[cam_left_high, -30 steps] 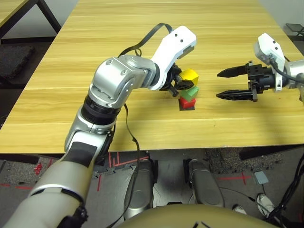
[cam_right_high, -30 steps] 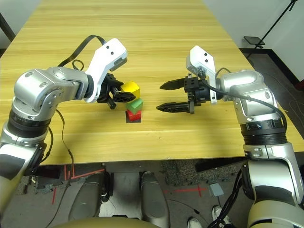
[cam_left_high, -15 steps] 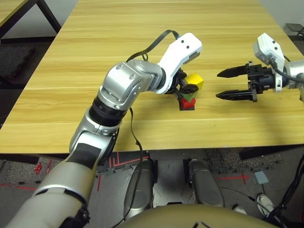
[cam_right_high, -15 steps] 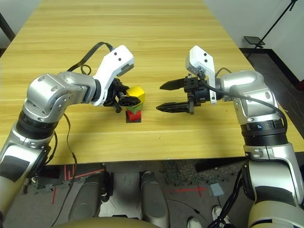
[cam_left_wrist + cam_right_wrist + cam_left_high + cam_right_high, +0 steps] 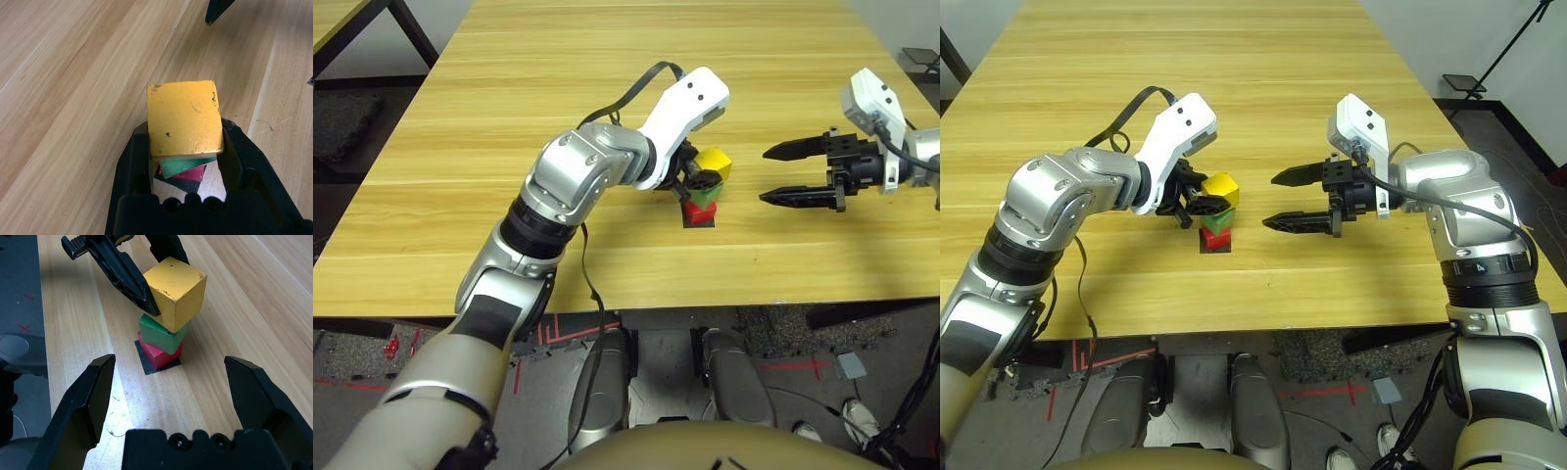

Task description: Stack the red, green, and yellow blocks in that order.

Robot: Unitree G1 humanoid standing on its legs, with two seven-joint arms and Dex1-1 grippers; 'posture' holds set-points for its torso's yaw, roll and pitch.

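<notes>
I should let go of the yellow block with my left gripper now. The yellow block's lower edge is over the green block (image 5: pixel 706 195) (image 5: pixel 185 166), so the yellow block would stay standing there.
The red block (image 5: pixel 159 356) sits on a flat black patch (image 5: pixel 146 366) near the table's front middle. The green block (image 5: pixel 163 335) lies on top of it, turned a little. My left gripper (image 5: pixel 185 131) is shut on the yellow block (image 5: pixel 183 117), which it holds tilted right over the green block. I cannot tell whether the yellow block rests on it. My right gripper (image 5: pixel 764 176) stands open to the right of the stack, apart from it, with its fingers pointing at the blocks and nothing between them.
The wooden table (image 5: pixel 558 88) stretches far behind and to both sides of the stack. Its front edge (image 5: pixel 656 308) runs close below the blocks. A black cable (image 5: pixel 622 83) loops over my left forearm.
My left gripper lowered the yellow block a little and shifted it slightly to the right, over the green block, and has held there for the last half second. The right gripper barely moved.
</notes>
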